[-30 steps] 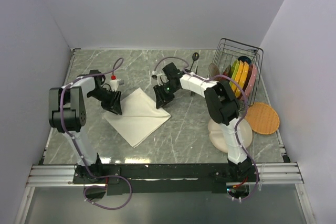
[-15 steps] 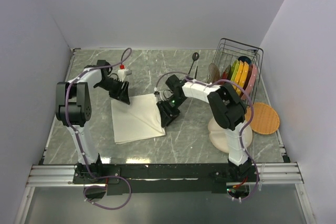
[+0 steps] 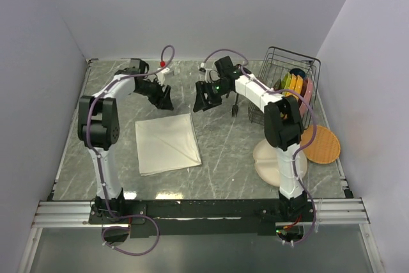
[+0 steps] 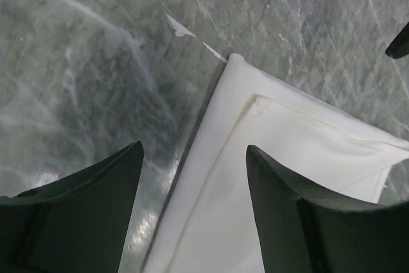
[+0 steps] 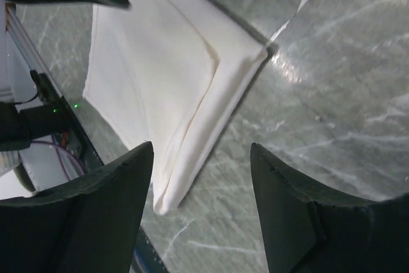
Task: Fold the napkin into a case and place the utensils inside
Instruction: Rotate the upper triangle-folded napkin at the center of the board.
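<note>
The napkin has to be turned over for the case, so my right gripper will next grab the napkin's far corner (image 3: 190,116) (image 5: 259,53) while my left gripper grabs the other.
The cream-white napkin (image 3: 167,144) lies flat on the marble table as a folded, roughly square cloth. Its far right corner shows in both the left wrist view (image 4: 287,158) and the right wrist view (image 5: 160,75). My left gripper (image 3: 165,99) (image 4: 195,150) hovers open above the napkin's far edge, with nothing between its fingers. Beyond the far right corner, my right gripper (image 3: 200,101) (image 5: 202,146) also stands open and empty. A dark slender utensil (image 3: 235,109) lies on the table under the right arm, mostly hidden by it.
A wire dish rack (image 3: 307,68) with colourful plates stands at the back right. An orange round plate (image 3: 319,144) and a beige plate (image 3: 262,158) lie near the right arm's base. Walls close in the table on three sides.
Both grippers have come off the napkin, the left from its far edge and the right from its right edge, opened wider and moved up and toward the back. The napkin, turned and pulled square earlier, now lies still.
</note>
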